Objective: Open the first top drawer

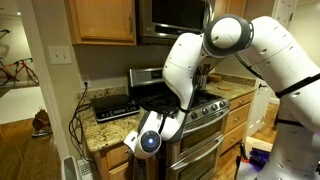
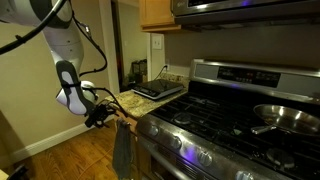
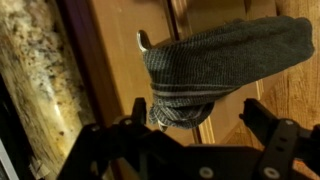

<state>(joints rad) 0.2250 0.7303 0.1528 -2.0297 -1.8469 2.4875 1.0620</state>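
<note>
My open fingers are short of the towel at its draped fold [image 2: 123, 125] [image 3: 175, 89], so my gripper needs to move about 4 cm outward and about 1 cm down first and then close on the towel.
The first top drawer [image 3: 118, 45] is the honey-coloured wood front just under the granite counter edge, and it is shut. A grey striped towel [image 3: 220, 60] hangs over its metal handle [image 3: 143, 42], and only the handle's curved end shows. In the wrist view my gripper [image 3: 195, 108] is open, with its dark fingers [image 3: 136, 112] just short of the towel's fold over the handle and nothing gripped. In both exterior views the gripper [image 1: 140, 143] [image 2: 100, 117] hangs at the counter's corner, just in front of the cabinet face, with the towel [image 2: 122, 150] below it.
The granite counter [image 2: 130, 100] [image 1: 105, 125] holds a flat dark appliance [image 2: 158, 88]. Next to it is a stainless gas stove [image 2: 230, 120] with a pan [image 2: 285, 115]. Wall cabinets [image 1: 100, 20] hang above. The floor is wood [image 2: 60, 155].
</note>
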